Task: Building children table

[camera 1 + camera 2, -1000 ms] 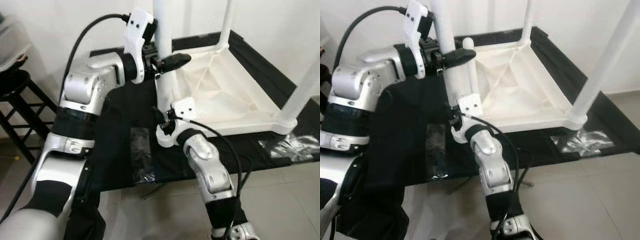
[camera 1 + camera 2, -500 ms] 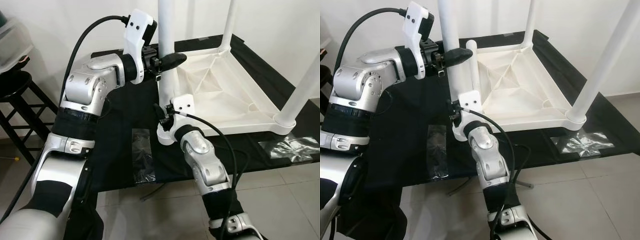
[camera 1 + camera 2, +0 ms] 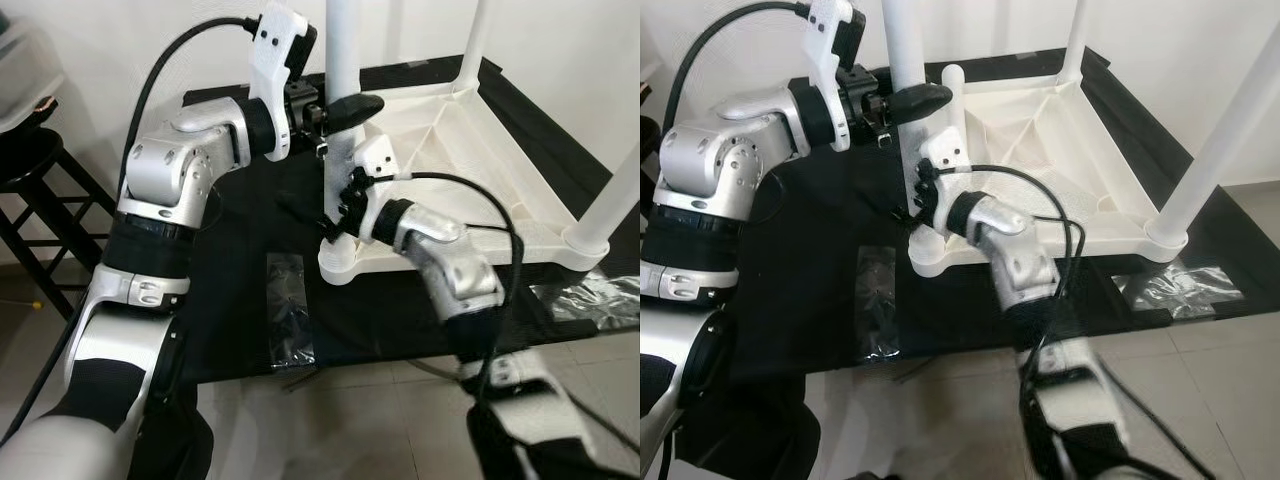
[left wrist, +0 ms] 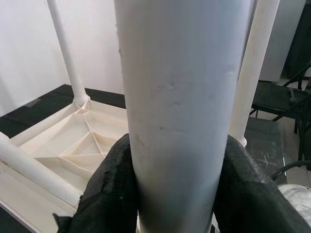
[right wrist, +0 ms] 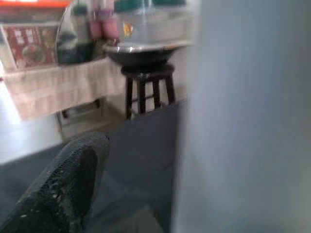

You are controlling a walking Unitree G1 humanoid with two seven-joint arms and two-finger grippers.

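The right gripper of mine will grab the leg next by its lower part above the corner socket, because my left gripper crowds the leg higher up.
A white children's table [image 3: 470,170] lies upside down on a black-covered work table [image 3: 230,260], its legs pointing up. My left gripper [image 3: 345,108] is shut on the near-left leg [image 3: 342,50], high up; the left wrist view has both black fingers [image 4: 109,189] pressed against the leg [image 4: 180,97]. My right gripper [image 3: 322,215] is lower on the same leg, just above the corner socket [image 3: 340,262]. It is open: one black finger [image 5: 63,189] stands apart from the leg [image 5: 248,121].
A flat clear plastic bag [image 3: 288,310] lies on the black cloth near the front edge. A crumpled plastic bag [image 3: 590,295] lies at the right. A black stool [image 3: 30,170] stands to the left, a white wall behind, tiled floor below.
My right forearm has swung up and to the right, now reaching the leg from the side instead of from below. The left gripper keeps its hold. The camera view has shifted slightly.
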